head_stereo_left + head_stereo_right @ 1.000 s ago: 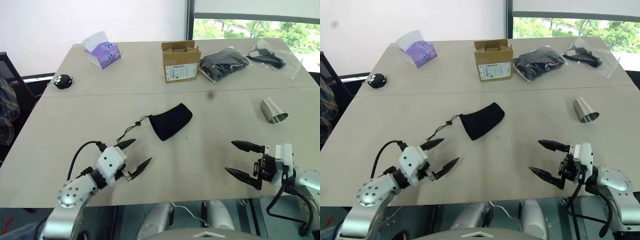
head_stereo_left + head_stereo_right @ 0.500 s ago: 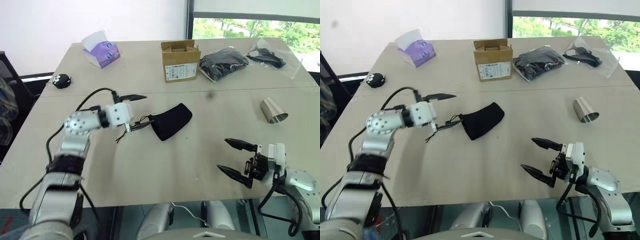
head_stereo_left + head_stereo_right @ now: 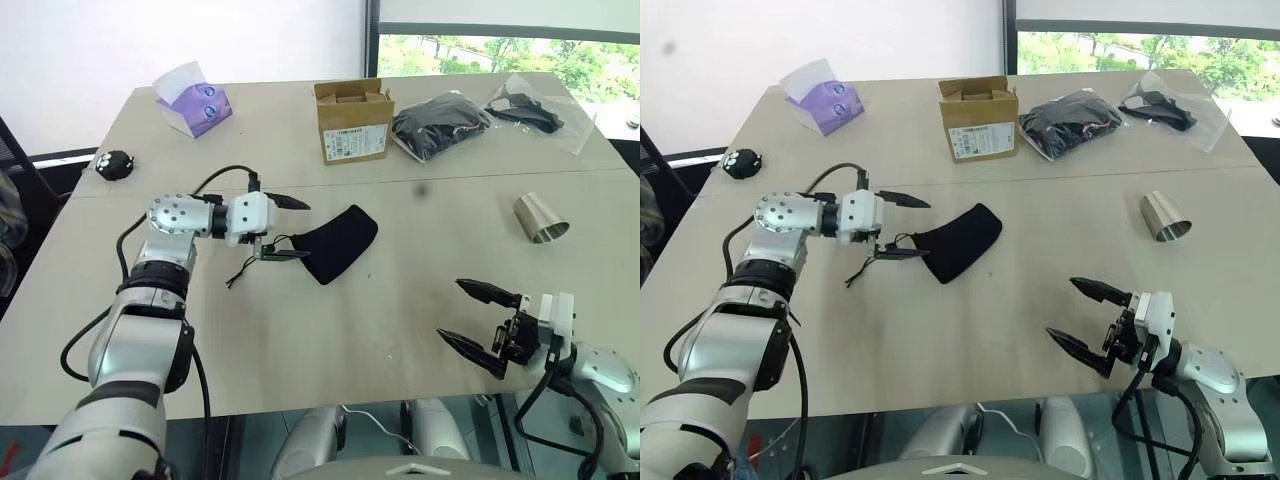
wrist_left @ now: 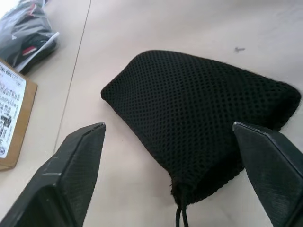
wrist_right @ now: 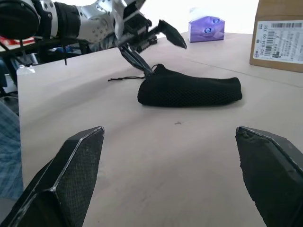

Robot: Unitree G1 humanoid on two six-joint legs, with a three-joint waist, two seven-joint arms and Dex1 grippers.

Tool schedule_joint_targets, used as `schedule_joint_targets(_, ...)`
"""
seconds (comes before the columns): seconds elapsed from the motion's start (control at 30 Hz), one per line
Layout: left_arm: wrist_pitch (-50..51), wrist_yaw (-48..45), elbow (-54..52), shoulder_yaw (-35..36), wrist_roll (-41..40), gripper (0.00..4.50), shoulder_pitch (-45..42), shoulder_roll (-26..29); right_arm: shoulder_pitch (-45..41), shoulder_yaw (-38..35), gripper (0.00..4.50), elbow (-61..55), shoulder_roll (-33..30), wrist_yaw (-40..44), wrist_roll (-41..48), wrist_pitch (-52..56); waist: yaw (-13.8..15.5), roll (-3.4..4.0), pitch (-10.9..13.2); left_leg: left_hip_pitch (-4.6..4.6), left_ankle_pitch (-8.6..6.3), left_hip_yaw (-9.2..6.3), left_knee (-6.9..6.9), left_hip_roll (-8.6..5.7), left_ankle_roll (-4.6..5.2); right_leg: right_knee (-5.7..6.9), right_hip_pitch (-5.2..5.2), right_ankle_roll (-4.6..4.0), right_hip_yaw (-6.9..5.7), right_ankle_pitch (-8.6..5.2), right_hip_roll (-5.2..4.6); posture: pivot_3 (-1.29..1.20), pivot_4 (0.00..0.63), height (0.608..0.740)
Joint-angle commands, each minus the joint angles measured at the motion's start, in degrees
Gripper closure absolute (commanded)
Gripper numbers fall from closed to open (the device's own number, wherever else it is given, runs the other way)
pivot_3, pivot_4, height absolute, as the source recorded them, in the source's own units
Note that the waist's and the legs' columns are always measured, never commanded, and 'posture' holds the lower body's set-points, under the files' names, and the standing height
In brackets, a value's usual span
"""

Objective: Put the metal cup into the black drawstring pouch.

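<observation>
The left gripper isn't ready to close on the black drawstring pouch yet and needs to lower first, because its fingers are above the pouch's opening (image 3: 299, 242) and the table.
The black drawstring pouch (image 3: 338, 243) lies flat mid-table, its gathered neck and cord toward the left. My left gripper (image 3: 288, 228) is open right at that neck, one finger above and one beside the cord. In the left wrist view the pouch (image 4: 203, 123) lies between the two spread fingers (image 4: 75, 165). The metal cup (image 3: 538, 219) lies on its side at the right of the table, far from both grippers. My right gripper (image 3: 476, 320) hovers open near the front edge with nothing between its fingers. The right wrist view shows the pouch (image 5: 189, 92) ahead.
A cardboard box (image 3: 352, 121), a purple tissue pack (image 3: 193, 100) and two clear bags of black fabric (image 3: 440, 124) sit along the back. A small black round lump (image 3: 114, 164) lies at the left edge.
My left arm swung up from the front edge and forward to the pouch's neck, then held there. The right gripper stayed in place. The camera shifted slightly.
</observation>
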Motion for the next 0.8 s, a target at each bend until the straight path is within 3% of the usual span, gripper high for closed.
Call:
schedule_joint_targets(0.03, -0.39, -3.56, -0.69, 0.47, -0.89, 0.04, 0.06, 2.91, 0.44, -1.74, 0.00, -2.47, 0.17, -0.66, 0.53, -1.72, -0.21, 0.00, 0.00, 0.00, 0.00, 0.00, 0.00, 0.00, 0.00, 0.01, 0.00, 0.00, 0.00, 0.00, 0.00, 0.00, 0.150, 0.740)
schedule_joint_targets(0.37, -4.63, -1.76, 1.40, -0.79, 2.90, 0.04, 0.42, 0.42, -0.60, -1.89, 0.00, -1.71, 0.01, -1.59, 0.31, -2.67, -0.57, 0.00, 0.00, -0.02, 0.00, -0.05, 0.08, -0.02, 0.00, 0.02, 0.01, 0.02, -0.03, 0.01, 0.00, 0.00, 0.150, 0.740)
schedule_joint_targets(0.57, -8.81, 6.27, 5.22, -2.29, 9.18, 0.04, -0.85, -0.35, -2.75, -2.53, 0.00, -0.64, -0.64, -1.63, -0.55, -3.30, -1.02, 0.00, 0.00, -0.02, 0.00, -0.02, 0.08, -0.02, 0.00, 0.04, 0.01, 0.03, -0.01, 0.02, 0.00, 0.00, 0.150, 0.740)
schedule_joint_targets(0.77, -6.46, 9.62, 6.54, -0.66, 8.82, 0.04, -0.87, -1.39, -2.86, -2.28, 0.00, -1.00, -0.71, -0.74, 0.30, -2.54, -0.96, -0.01, 0.00, -0.04, 0.00, -0.02, 0.09, -0.01, 0.00, 0.05, 0.00, 0.04, -0.01, 0.02, 0.00, 0.00, 0.150, 0.740)
schedule_joint_targets(0.8, -6.41, 9.44, 6.51, -0.56, 8.64, 0.27, -0.73, -1.38, -2.73, -2.11, 0.00, -1.27, -0.83, -0.37, 0.70, -2.20, -0.96, -0.01, 0.00, -0.04, 0.00, -0.02, 0.10, -0.02, 0.00, 0.06, 0.00, 0.04, 0.00, 0.02, -0.01, 0.00, 0.150, 0.740)
